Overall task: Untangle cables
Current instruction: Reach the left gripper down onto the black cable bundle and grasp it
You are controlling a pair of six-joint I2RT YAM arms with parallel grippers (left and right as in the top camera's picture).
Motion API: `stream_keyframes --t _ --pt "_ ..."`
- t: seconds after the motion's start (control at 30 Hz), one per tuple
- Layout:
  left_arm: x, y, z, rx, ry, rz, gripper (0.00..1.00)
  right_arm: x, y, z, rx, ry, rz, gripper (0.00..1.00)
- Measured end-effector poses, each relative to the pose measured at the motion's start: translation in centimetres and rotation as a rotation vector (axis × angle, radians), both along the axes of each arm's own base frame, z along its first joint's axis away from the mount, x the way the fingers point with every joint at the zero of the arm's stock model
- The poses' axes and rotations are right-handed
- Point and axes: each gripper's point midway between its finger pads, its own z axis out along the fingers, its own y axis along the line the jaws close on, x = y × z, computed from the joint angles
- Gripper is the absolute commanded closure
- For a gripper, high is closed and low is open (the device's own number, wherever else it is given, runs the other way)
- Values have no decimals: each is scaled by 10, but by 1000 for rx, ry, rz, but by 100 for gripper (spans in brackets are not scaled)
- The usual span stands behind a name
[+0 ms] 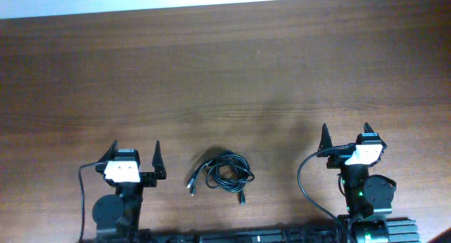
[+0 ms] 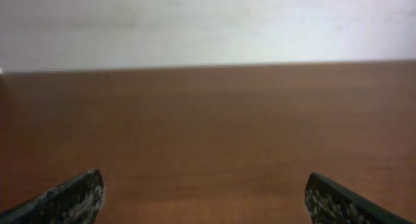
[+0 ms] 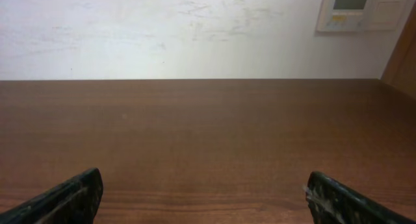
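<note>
The left gripper grabs the cables' bundled loops next, and the plug ends stay free for my right gripper to untangle.
The cables lie as one small black tangled bundle on the wooden table near its front edge, with plug ends sticking out at the lower left and lower right. My left gripper stands open to the bundle's left, apart from it. My right gripper stands open well to its right. Neither wrist view shows the cables. Only bare wood lies between the left fingertips and between the right fingertips.
The wooden table stretches far back to a pale wall. A white wall panel hangs at the upper right of the right wrist view. Thicker black wires curve beside the arm bases at the front edge.
</note>
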Motion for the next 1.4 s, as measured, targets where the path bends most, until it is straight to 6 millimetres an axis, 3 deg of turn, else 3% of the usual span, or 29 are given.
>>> stream_keyframes --t 0.13,0.27,0.4,0.47,0.6,0.8,0.93,1.07,1.23,1.4 --pt "0 -10 43 -7 0 -60 1 0 0 0 -1 -1 -2 1" --pt "13 -24 48 -6 101 -142 1 0 -1 0 -1 0 -4 1" --pt "26 -38 40 9 310 -243 1 0 -1 0 -1 0 -6 1" --pt "31 -50 34 14 437 -298 1 0 -1 0 -1 -1 -7 1" --pt "38 -95 25 87 598 -474 1 0 -1 0 0 -1 -7 1" --pt "29 -158 -22 177 784 -672 1 0 -1 0 0 -1 -7 1" --pt "15 -174 -52 182 908 -744 1 0 -1 0 -1 -1 -7 1" --pt "-4 -195 -69 105 1026 -819 1 0 -1 0 -1 -1 -7 1" --pt "-24 -207 -83 28 1171 -746 1 0 -1 0 -1 -1 -7 1" --pt "-53 -206 -94 41 1303 -594 1 0 -1 0 -1 -1 -7 2"
